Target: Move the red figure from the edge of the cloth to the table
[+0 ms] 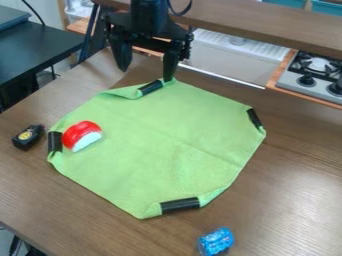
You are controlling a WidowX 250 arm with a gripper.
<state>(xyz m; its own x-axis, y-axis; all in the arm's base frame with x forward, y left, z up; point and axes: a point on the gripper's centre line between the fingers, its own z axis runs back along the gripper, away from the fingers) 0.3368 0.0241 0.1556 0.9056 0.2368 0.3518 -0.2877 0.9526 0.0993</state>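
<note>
The red figure (81,132) will go off the cloth onto the table. I need to grab it by its rounded red body with my gripper next.
My gripper (145,70) hangs open over the back of the table, above the cloth's rear corner, with nothing between its fingers. The red figure (81,132), rounded with a white flat side, lies on the left part of the green cloth (160,145), just right of the black strip at its left corner. The cloth is spread on the brown wooden table (294,185), its corners folded in under black strips. A wide stretch of cloth separates the gripper from the red figure.
A small black object with a yellow round mark (28,137) lies left of the cloth. A blue wrapped item (216,242) is near the front edge. Behind are a wooden shelf (267,27) and a toy stove (314,77); a dark table (37,50) stands at upper left.
</note>
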